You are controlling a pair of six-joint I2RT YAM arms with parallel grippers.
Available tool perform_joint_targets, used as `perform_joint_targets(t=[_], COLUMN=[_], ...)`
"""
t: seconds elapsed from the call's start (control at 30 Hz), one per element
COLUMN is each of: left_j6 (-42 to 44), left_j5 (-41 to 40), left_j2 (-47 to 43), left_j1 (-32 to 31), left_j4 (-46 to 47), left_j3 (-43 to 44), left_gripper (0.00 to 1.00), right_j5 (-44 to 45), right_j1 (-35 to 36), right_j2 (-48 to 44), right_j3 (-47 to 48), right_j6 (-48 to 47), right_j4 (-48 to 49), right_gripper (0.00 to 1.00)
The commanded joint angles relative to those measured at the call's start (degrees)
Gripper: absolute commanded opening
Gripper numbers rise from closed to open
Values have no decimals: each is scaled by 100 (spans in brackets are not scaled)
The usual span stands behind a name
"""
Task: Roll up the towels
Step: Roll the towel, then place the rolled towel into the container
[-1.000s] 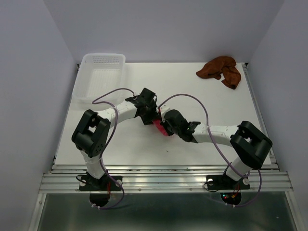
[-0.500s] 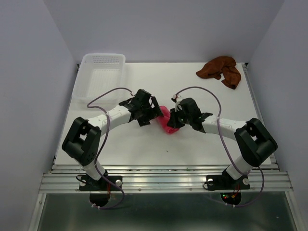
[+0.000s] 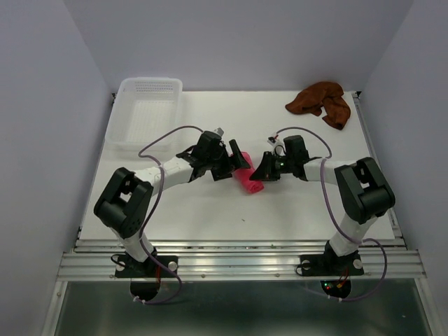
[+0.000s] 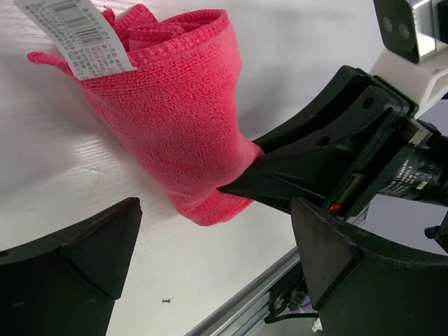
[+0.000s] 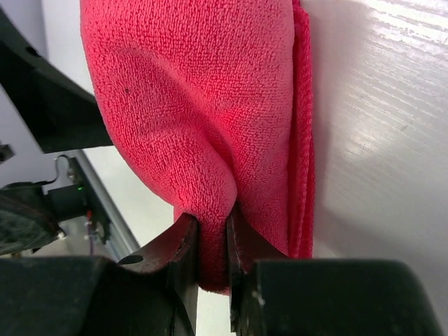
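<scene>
My left gripper needs to place the towel in the basket still rolled, so it should grab the pink-red towel across the whole roll at its white label end (image 3: 243, 163) (image 4: 159, 75).
The pink-red towel (image 3: 248, 176) lies bunched in a loose roll mid-table, between the two grippers. In the left wrist view the towel (image 4: 175, 126) carries a white label (image 4: 75, 36). My right gripper (image 3: 264, 170) is shut on a fold at the roll's right end, where the towel (image 5: 196, 105) is pinched between the fingertips (image 5: 183, 241). My left gripper (image 3: 234, 164) is open at the roll's left end, with its jaws wide apart and nothing between them (image 4: 213, 210). The rust brown towel (image 3: 320, 102) lies crumpled at the far right corner, away from both grippers.
A translucent white plastic basket (image 3: 145, 110) stands at the far left corner. Purple cables loop over both arms. The metal rail of the table's near edge (image 3: 238, 260) runs in front of the arm bases.
The right gripper has swung away from the front and to the right, while the left one has barely moved. The pink towel has shifted a little to the right and shows more between them.
</scene>
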Motion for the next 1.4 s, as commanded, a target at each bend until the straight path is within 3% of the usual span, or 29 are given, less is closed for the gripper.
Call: perform_joint_targets(t=[0.0, 0.33, 0.6, 0.8, 0.9, 0.97, 1.0, 1.1, 1.23, 1.27, 1.37], left_j6=[67, 111, 32, 58, 111, 85, 93, 181, 313, 348, 532], left_j5=[318, 335, -174, -447, -508, -587, -631, -859, -1430, -1484, -1283], left_j2=[253, 973, 1369, 1800, 1853, 1888, 1931, 1949, 1678, 1607, 1326], left_j1=[-36, -36, -36, -44, -44, -44, -44, -44, -36, 25, 227], left_j4=[495, 478, 346, -50, -50, -102, -233, -619, -1349, -1377, -1228], left_j3=[209, 649, 833, 1281, 1325, 1343, 1439, 1799, 2177, 2256, 2344], left_gripper=[99, 99, 95, 65, 40, 18, 0, 0, 0, 0, 0], right_j5=[-784, -1312, -1391, -1409, -1234, -1067, -962, -873, -855, -838, -732], right_j1=[-279, -518, -631, -632, -632, -632, -632, -632, -632, -632, -632], right_j2=[251, 541, 717, 682, 621, 507, 385, 86, -670, -993, -1408], right_j3=[-39, -39, -4, 14, 66, 128, 197, 286, 312, 330, 382], right_j6=[349, 490, 393, 244, 17, -168, -326, -590, -653, -644, -539], right_j4=[39, 145, 136, 57, -153, -468, -540, -874, -954, -945, -945], right_gripper=[1, 1, 1, 1, 4, 7, 12, 23, 57, 98, 100])
